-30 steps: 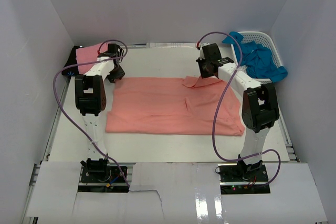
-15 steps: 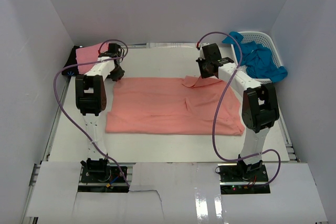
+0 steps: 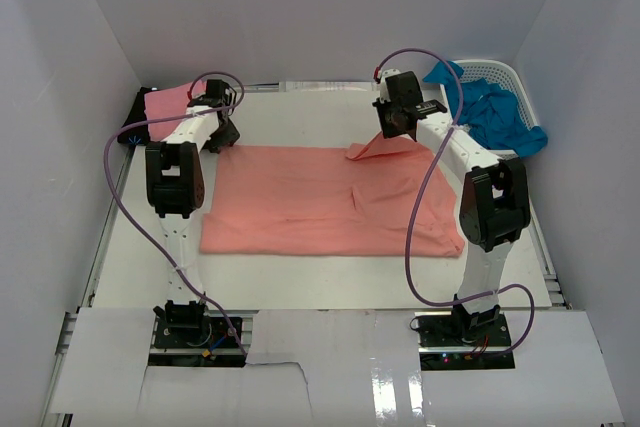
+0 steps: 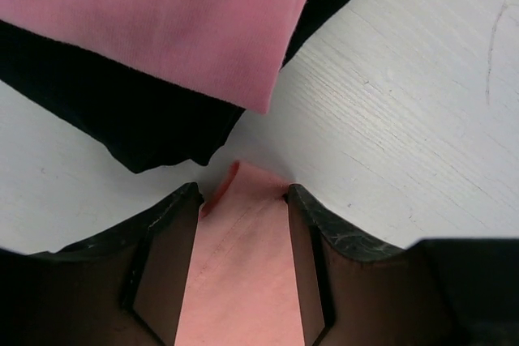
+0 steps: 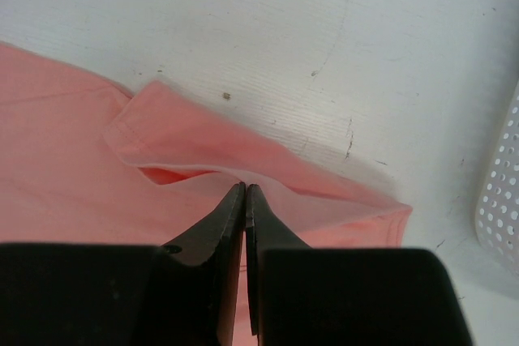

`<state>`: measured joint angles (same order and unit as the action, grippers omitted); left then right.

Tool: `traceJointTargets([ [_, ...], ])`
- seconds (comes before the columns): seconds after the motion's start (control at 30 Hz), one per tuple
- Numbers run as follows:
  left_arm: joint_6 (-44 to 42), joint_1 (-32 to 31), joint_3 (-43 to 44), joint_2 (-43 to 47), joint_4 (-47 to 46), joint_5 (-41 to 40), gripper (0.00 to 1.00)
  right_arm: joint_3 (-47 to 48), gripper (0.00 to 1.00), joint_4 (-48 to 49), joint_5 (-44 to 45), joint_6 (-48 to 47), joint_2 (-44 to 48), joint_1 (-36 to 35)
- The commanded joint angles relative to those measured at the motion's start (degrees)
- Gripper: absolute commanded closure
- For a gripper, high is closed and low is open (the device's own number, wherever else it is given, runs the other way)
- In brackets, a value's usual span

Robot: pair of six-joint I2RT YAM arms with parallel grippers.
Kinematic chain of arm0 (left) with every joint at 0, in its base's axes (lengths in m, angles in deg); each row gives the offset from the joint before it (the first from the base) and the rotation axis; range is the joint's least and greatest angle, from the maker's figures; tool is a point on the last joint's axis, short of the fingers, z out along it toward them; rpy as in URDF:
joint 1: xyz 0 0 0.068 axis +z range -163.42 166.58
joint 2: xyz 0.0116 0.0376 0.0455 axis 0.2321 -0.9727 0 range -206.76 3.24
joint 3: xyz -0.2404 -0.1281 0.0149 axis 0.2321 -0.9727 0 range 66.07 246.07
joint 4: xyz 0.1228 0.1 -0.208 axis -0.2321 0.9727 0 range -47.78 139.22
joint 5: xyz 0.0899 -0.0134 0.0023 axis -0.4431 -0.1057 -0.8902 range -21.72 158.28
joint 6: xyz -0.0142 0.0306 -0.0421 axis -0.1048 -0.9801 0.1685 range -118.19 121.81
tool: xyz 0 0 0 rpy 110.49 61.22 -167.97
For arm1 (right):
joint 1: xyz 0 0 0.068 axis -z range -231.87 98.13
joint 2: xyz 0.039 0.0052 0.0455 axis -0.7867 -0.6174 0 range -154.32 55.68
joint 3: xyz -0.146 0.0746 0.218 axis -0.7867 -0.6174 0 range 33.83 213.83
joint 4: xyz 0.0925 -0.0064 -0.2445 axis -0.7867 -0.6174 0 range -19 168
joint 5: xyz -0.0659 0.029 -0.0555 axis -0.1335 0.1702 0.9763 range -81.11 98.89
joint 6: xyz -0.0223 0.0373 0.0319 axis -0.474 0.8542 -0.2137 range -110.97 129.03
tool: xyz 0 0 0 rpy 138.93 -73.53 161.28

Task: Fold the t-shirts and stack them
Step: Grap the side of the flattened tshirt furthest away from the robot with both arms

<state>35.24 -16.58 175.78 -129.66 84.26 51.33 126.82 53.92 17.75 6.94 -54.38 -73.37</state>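
My left gripper would hold the t-shirt's salmon corner (image 3: 229,150) now.
A large salmon-coral t-shirt (image 3: 320,202) lies spread flat over the middle of the table. My left gripper (image 3: 224,137) hovers at its far left corner. In the left wrist view its jaws stand open (image 4: 243,192) astride that salmon corner (image 4: 243,249), one finger (image 4: 162,249) on each side. My right gripper (image 3: 393,133) is shut on the shirt's far edge (image 5: 268,160), which rises in a small peak off the table. A folded lighter pink t-shirt (image 3: 166,105) rests on a black t-shirt (image 4: 122,119) at the back left. Bright blue t-shirts (image 3: 495,112) lie heaped at the back right.
The white lattice basket (image 3: 515,77) (image 5: 503,192) holding the blue cloth stands at the back right corner, its wall close to my right gripper. White enclosure walls surround the table. Purple cables loop over both arms.
My right gripper has moved toward the back and lifted the salmon shirt's far edge higher. My left gripper has shifted slightly back onto the shirt's far left corner.
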Motion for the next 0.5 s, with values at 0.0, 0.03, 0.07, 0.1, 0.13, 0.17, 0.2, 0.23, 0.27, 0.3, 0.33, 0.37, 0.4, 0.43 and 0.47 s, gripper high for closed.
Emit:
traceJointTargets([
  [0.0, 0.3, 0.8, 0.6, 0.0, 0.8, -1.5, 0.41, 1.8, 0.92, -0.3, 0.2, -0.7, -0.3, 0.1],
  [0.03, 0.8, 0.9, 0.3, 0.3, 0.9, -1.9, 0.42, 1.6, 0.92, -0.3, 0.2, -0.8, -0.3, 0.1],
  [0.07, 1.1, 1.0, 0.2, 0.4, 0.8, -2.2, 0.42, 1.5, 0.92, -0.2, 0.3, -0.8, -0.3, 0.1],
  [0.1, 1.3, 1.0, 0.1, 0.5, 0.8, -2.6, 0.42, 1.5, 0.92, -0.3, 0.3, -0.9, -0.3, 0.1],
  [0.13, 1.7, 1.1, 0.0, 0.8, 0.7, -2.5, 0.43, 1.4, 0.92, -0.3, 0.3, -0.9, -0.4, 0.1],
  [0.17, 1.8, 1.3, -0.1, 0.8, 0.6, -2.5, 0.43, 1.4, 0.92, -0.3, 0.2, -0.9, -0.4, 0.1],
  [0.2, 1.9, 1.4, -0.1, 0.9, 0.4, -2.2, 0.43, 1.3, 0.92, -0.3, 0.1, -0.9, -0.5, 0.1],
  [0.23, 2.1, 1.5, -0.1, 0.9, 0.5, -2.0, 0.44, 1.3, 0.92, -0.3, 0.0, -0.9, -0.5, 0.1],
  [0.27, 2.3, 1.7, -0.2, 1.1, 0.5, -1.8, 0.44, 1.2, 0.92, -0.3, -0.2, -0.9, -0.5, 0.1],
  [0.3, 2.3, 1.8, -0.3, 1.1, 0.1, -1.5, 0.44, 1.2, 0.92, -0.3, -0.2, -0.9, -0.6, 0.1],
  [0.33, 2.2, 1.8, -0.4, 1.1, 0.1, -1.3, 0.44, 1.1, 0.92, -0.3, -0.2, -0.9, -0.5, 0.1],
  [0.37, 2.4, 1.8, -0.4, 1.0, 0.1, -1.5, 0.45, 1.1, 0.92, -0.4, -0.2, -1.0, -0.5, 0.1],
  [0.4, 2.6, 1.8, -0.5, 1.1, -0.1, -1.3, 0.45, 1.1, 0.92, -0.4, -0.2, -1.0, -0.6, 0.1],
  [0.43, 2.7, 2.0, -0.5, 0.9, 0.0, -1.3, 0.45, 1.1, 0.92, -0.4, -0.2, -1.0, -0.5, 0.1],
  [0.47, 2.9, 2.0, -0.5, 1.0, 0.0, -1.1, 0.45, 1.1, 0.92, -0.4, -0.2, -1.1, -0.5, 0.1],
])
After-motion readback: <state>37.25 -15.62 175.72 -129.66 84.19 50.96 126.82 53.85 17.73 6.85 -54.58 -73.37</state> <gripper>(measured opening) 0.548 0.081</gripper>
